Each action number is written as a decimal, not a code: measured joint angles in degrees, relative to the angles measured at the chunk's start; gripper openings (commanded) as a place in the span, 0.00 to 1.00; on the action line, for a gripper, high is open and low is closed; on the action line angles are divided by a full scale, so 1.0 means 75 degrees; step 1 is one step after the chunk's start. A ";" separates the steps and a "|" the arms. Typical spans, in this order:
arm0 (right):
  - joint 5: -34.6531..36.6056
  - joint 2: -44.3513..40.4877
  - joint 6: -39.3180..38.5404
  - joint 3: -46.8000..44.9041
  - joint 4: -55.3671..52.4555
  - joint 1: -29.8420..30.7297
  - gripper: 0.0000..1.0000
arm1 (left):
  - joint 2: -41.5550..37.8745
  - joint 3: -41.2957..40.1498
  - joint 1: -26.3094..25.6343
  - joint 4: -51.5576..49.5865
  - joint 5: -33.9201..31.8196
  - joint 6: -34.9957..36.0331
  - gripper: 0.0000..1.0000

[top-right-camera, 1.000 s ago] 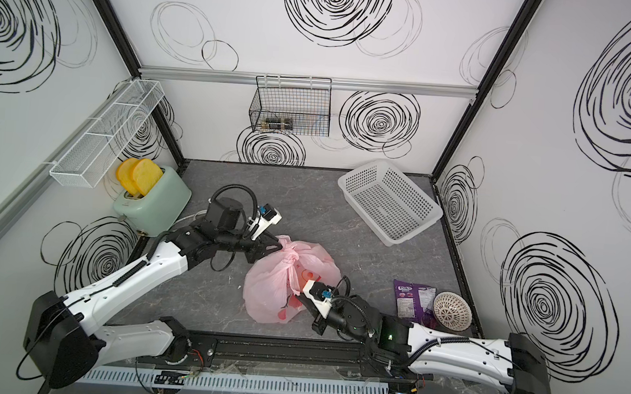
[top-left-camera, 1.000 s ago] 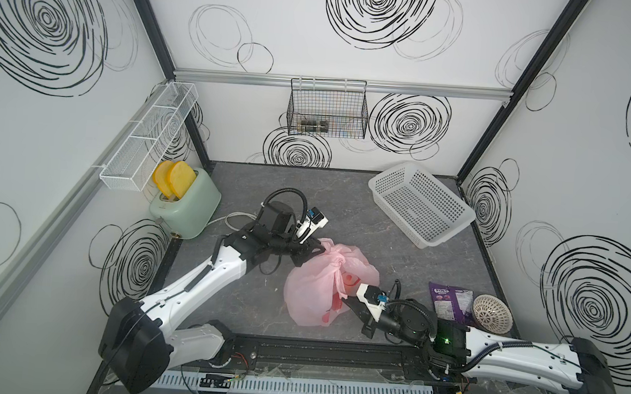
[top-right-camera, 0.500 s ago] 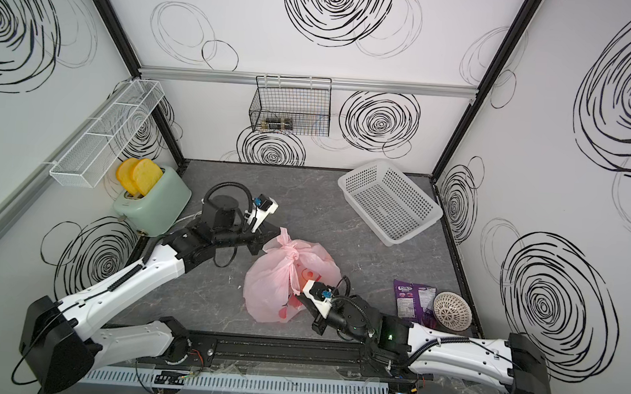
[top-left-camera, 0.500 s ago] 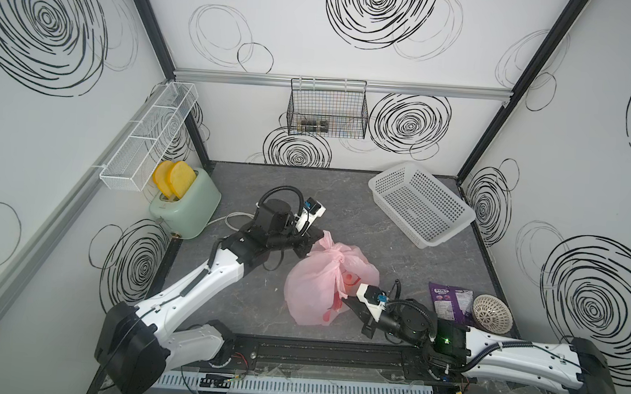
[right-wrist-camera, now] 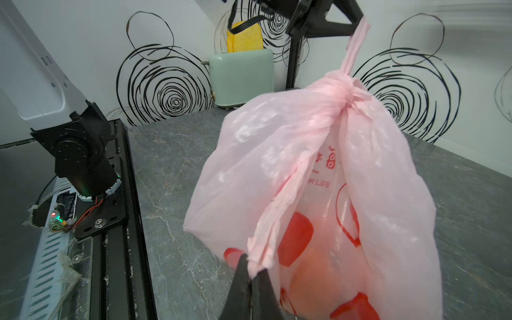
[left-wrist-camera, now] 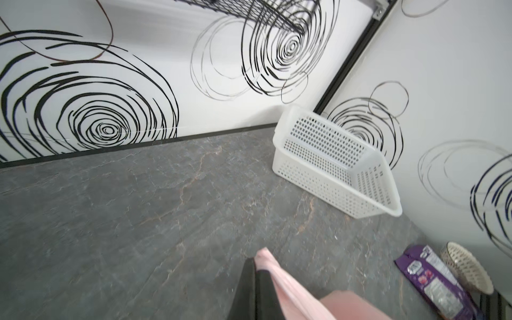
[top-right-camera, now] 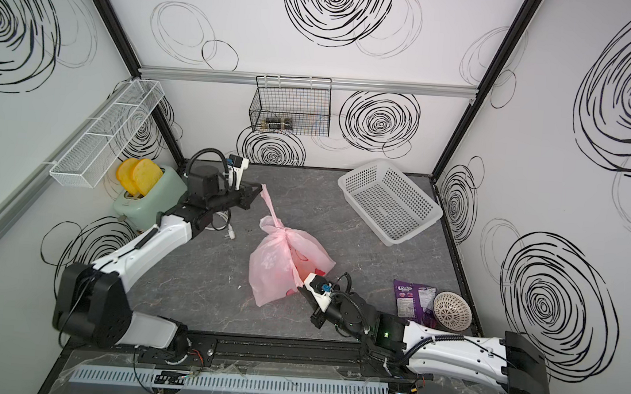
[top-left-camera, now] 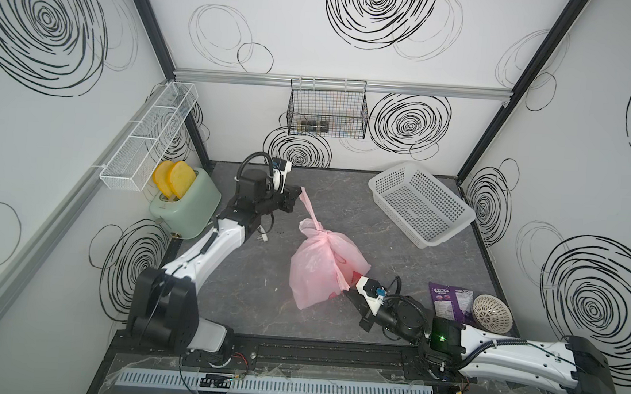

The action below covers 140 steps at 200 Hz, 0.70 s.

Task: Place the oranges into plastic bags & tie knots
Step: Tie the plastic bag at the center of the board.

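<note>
A loose fold of the bag bulges at the knot point(top-left-camera: 318, 228) below the taut handle piece point(top-left-camera: 309, 205), so I should lower that piece about 5 cm before opening my left gripper.
The pink plastic bag point(top-left-camera: 320, 270) point(top-right-camera: 282, 271) lies mid-table, its neck cinched into a knot point(top-left-camera: 318, 228) point(right-wrist-camera: 343, 91). My left gripper point(top-left-camera: 300, 194) point(left-wrist-camera: 256, 263) is shut on one pink handle strand point(top-left-camera: 308, 209), stretched taut up and back-left from the knot. My right gripper point(top-left-camera: 347, 289) point(right-wrist-camera: 250, 273) is shut on the other strand point(right-wrist-camera: 288, 199), which runs down the bag's near side. The oranges point(right-wrist-camera: 313, 274) show only as a blurred orange mass through the film low in the bag.
A white perforated basket point(top-left-camera: 420, 205) stands at the back right. A mint toaster point(top-left-camera: 186, 208) with toast slices is at the back left. A purple snack packet point(top-left-camera: 449, 298) and a small strainer bowl point(top-left-camera: 492, 313) lie behind my right arm. A black wire basket point(top-left-camera: 327, 111) hangs on the back wall.
My left gripper closed on the handle strand and drew it back and left, pulling it taut and tightening the neck. The right gripper kept its hold and place.
</note>
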 measured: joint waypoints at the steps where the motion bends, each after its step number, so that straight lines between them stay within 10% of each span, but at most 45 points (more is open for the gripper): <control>1: 0.0003 0.0009 0.0000 0.0000 0.0000 -0.0003 0.00 | 0.0061 0.0050 0.0017 0.0003 0.0017 -0.0015 0.00; 70: 0.0638 -0.0044 0.0315 0.0000 0.0032 -0.0152 0.04 | 0.3348 0.3264 0.0268 -0.0487 0.1536 -0.0239 0.00; 84: 0.0618 -0.0076 0.0399 0.0000 -0.0131 -0.0146 0.52 | 0.3558 0.3264 0.0309 -0.0411 0.1515 -0.0256 0.40; 101: 0.0315 -0.0137 0.0431 0.0044 -0.0729 0.0035 0.76 | 0.3649 0.3179 0.0650 0.0291 0.1116 -0.0271 1.00; 140: -0.0213 -0.0178 0.0670 0.1122 -0.2232 -0.1224 0.86 | 0.2888 0.2232 0.1521 0.0988 0.0632 -0.0146 0.96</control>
